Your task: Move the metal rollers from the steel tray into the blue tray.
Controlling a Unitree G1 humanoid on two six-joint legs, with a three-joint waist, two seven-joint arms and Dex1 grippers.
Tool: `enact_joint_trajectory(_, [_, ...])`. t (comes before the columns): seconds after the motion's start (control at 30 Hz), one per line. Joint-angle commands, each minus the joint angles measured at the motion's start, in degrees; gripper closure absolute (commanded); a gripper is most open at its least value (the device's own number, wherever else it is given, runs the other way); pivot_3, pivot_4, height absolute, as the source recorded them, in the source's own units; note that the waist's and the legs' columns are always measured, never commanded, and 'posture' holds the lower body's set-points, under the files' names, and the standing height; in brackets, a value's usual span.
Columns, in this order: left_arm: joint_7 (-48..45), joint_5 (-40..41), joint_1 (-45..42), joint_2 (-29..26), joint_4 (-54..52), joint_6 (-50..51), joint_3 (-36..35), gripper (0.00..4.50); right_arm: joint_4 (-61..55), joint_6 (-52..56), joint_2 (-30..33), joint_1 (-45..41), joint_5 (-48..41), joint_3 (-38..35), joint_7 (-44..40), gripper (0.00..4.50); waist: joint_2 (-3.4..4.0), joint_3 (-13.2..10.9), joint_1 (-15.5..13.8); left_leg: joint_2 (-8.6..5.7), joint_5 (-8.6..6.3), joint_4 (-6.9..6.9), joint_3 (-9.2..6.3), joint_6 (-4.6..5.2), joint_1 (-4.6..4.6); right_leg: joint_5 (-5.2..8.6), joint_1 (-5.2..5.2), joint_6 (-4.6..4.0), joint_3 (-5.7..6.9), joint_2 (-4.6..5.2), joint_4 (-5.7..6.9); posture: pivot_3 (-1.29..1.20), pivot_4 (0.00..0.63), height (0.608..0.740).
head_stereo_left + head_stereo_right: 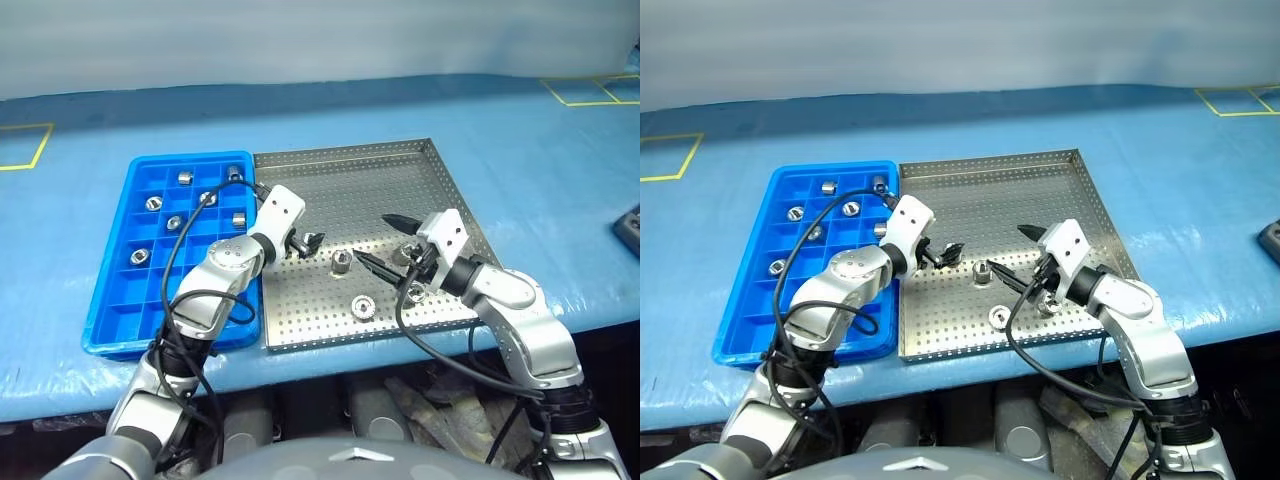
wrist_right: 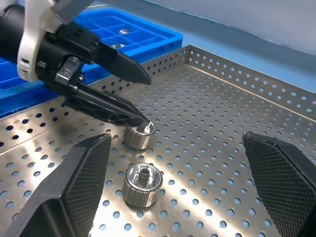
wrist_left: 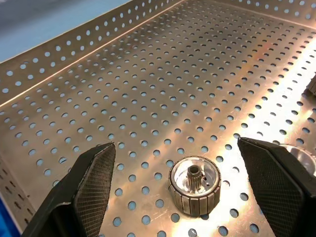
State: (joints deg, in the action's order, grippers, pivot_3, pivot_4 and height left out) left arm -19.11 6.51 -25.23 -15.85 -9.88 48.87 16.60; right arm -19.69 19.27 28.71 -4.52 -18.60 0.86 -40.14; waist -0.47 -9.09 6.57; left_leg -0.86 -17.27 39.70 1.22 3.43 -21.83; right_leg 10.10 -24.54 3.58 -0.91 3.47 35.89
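Observation:
The nearest roller (image 3: 194, 185) is still beyond my left gripper's fingers in the left wrist view, so my left gripper should move down about 3 cm first and then close on it.
The steel tray (image 1: 330, 170) holds five metal rollers (image 1: 341, 262) in its near half, two of them under my right wrist. My left gripper (image 1: 305, 240) is open over the tray's left side, pointing at the nearest roller (image 3: 194, 185), which stands just ahead of its fingers (image 3: 89, 192), untouched. My right gripper (image 1: 378, 240) hangs open and empty over the near right part of the tray, facing the left one. In the right wrist view a second roller (image 2: 142, 183) stands closer to it. The blue tray (image 1: 110, 320) on the left has several rollers (image 1: 174, 222) in its compartments.
Both trays sit side by side on a blue-covered table (image 1: 540, 160). A dark object (image 1: 630, 228) lies at the table's right edge. Yellow tape marks (image 1: 25, 150) show at the far left and far right. Black cables loop from both wrists.

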Motion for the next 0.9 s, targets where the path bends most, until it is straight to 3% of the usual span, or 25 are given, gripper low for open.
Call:
enact_joint_trajectory(0.03, [-0.2,-1.8,-1.7,0.5,1.3,-1.1,1.3,0.21,-3.0,-0.3,0.2,0.5,-0.9,-1.7,0.7,0.00,0.00,0.0,0.5,0.00,0.00,0.01,0.00,0.01,0.00,-0.02,0.00,0.03,-0.01,0.00,0.00,-0.29,0.150,0.740])
enact_joint_trajectory(0.4, [-2.9,-2.3,-2.3,1.3,5.0,0.1,3.3,0.21,-2.7,-0.6,-0.1,0.3,-0.9,-1.4,1.1,0.00,0.01,0.0,1.2,0.00,0.03,0.06,0.00,-0.03,0.02,-0.03,0.00,0.06,-0.03,0.00,0.06,-0.29,0.150,0.740])
enact_joint_trajectory(0.5, [-1.7,-3.0,-2.5,1.9,6.3,0.5,2.7,0.81,-2.6,-0.7,-0.2,0.3,-0.9,-1.5,1.2,0.00,0.01,0.0,1.2,-0.01,0.03,0.09,0.00,-0.02,0.02,-0.04,0.01,0.08,-0.05,0.01,0.06,-0.29,0.150,0.740])
enact_joint_trajectory(0.63, [-1.8,-3.0,-2.6,1.9,6.5,0.8,2.8,2.09,-2.7,-0.7,-0.3,0.4,-0.9,-1.5,1.4,0.00,0.01,0.0,1.2,-0.02,0.01,0.09,0.01,0.01,0.02,-0.07,0.01,0.13,-0.08,0.01,0.03,-0.29,0.150,0.740])
enact_joint_trajectory(0.73, [-1.6,-2.9,-2.5,2.0,6.7,0.8,2.7,2.09,-2.7,-0.7,-0.2,0.4,-1.0,-1.4,1.4,0.00,0.01,0.0,1.2,-0.02,0.01,0.09,0.01,0.01,0.01,-0.08,0.01,0.13,-0.09,0.02,0.03,-0.29,0.150,0.740])
enact_joint_trajectory(0.87, [-1.4,-2.9,-2.3,2.1,6.6,0.8,2.6,2.81,-2.7,-0.7,-0.2,0.4,-1.0,-1.4,1.4,0.00,0.01,0.0,1.2,-0.02,0.01,0.09,0.01,0.01,0.02,-0.08,0.01,0.13,-0.09,0.03,0.03,-0.29,0.150,0.740])
enact_joint_trajectory(0.9, [-1.4,-3.0,-2.3,2.0,6.5,0.7,2.7,2.81,-2.7,-0.7,-0.2,0.4,-1.0,-1.4,1.4,0.00,0.01,0.0,1.2,-0.02,0.01,0.09,0.01,0.01,0.02,-0.08,0.01,0.13,-0.09,0.03,0.03,-0.29,0.150,0.740])
